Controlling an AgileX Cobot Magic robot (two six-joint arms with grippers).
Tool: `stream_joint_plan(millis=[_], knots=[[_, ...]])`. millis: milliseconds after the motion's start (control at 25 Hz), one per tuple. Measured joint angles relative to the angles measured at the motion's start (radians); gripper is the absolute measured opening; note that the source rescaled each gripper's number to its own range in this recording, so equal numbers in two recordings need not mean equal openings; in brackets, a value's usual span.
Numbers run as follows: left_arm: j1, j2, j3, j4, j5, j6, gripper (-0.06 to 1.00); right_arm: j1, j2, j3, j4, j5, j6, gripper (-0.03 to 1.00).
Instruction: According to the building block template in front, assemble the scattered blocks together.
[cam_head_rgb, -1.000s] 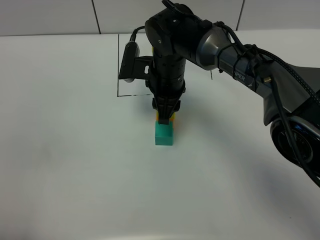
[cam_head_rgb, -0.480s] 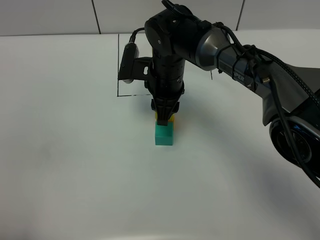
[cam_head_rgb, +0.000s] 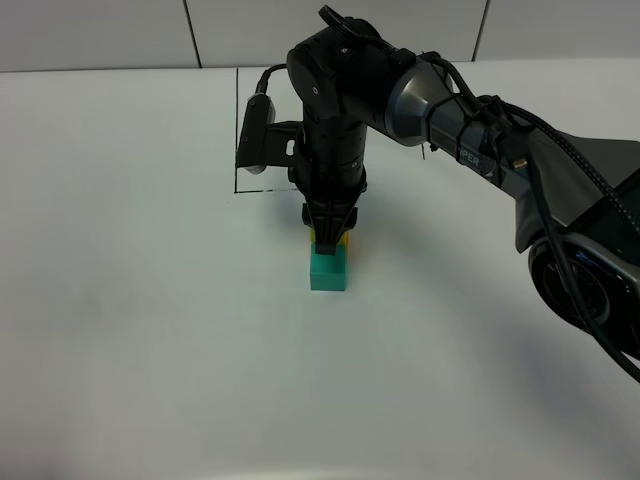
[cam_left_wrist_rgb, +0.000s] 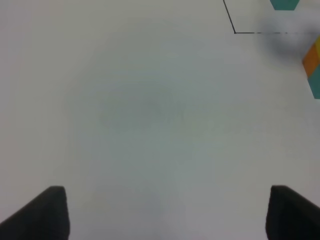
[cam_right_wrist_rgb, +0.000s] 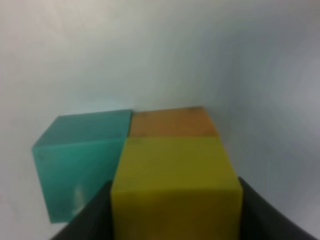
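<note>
The yellow block's lower edge (cam_right_wrist_rgb: 174, 140) meets the orange block's top edge (cam_right_wrist_rgb: 171, 133). My right gripper should open now, as the yellow block would stay there.
My right gripper (cam_head_rgb: 328, 238) reaches across to the middle of the table and points straight down, shut on the yellow block (cam_right_wrist_rgb: 175, 185). The yellow block sits on top of the orange block (cam_right_wrist_rgb: 172, 122), and the teal block (cam_right_wrist_rgb: 82, 160) touches only the orange one from the side. From above, the teal block (cam_head_rgb: 328, 270) lies just in front of the gripper, with a sliver of yellow (cam_head_rgb: 345, 240) beside the fingers. The template is hidden behind the right arm in the high view; its teal part (cam_left_wrist_rgb: 285, 4) shows inside the drawn outline. My left gripper (cam_left_wrist_rgb: 165, 215) stands open over bare table.
A thin black rectangle outline (cam_head_rgb: 238, 130) is drawn on the white table (cam_head_rgb: 130, 300) behind the blocks. The right arm (cam_head_rgb: 480, 140) and its cables stretch in from the right edge. A tiled wall (cam_head_rgb: 100, 30) runs along the back.
The right arm has shifted very slightly to the left over the blocks. The blocks and the left gripper have not visibly moved.
</note>
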Motion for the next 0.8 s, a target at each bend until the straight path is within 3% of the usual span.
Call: stream_joint_plan(millis=[800], knots=[[0.0,0.0,0.0,0.0,0.0,0.0,0.76,0.0,0.007,-0.009,0.002,0.006,-0.025,0.02]])
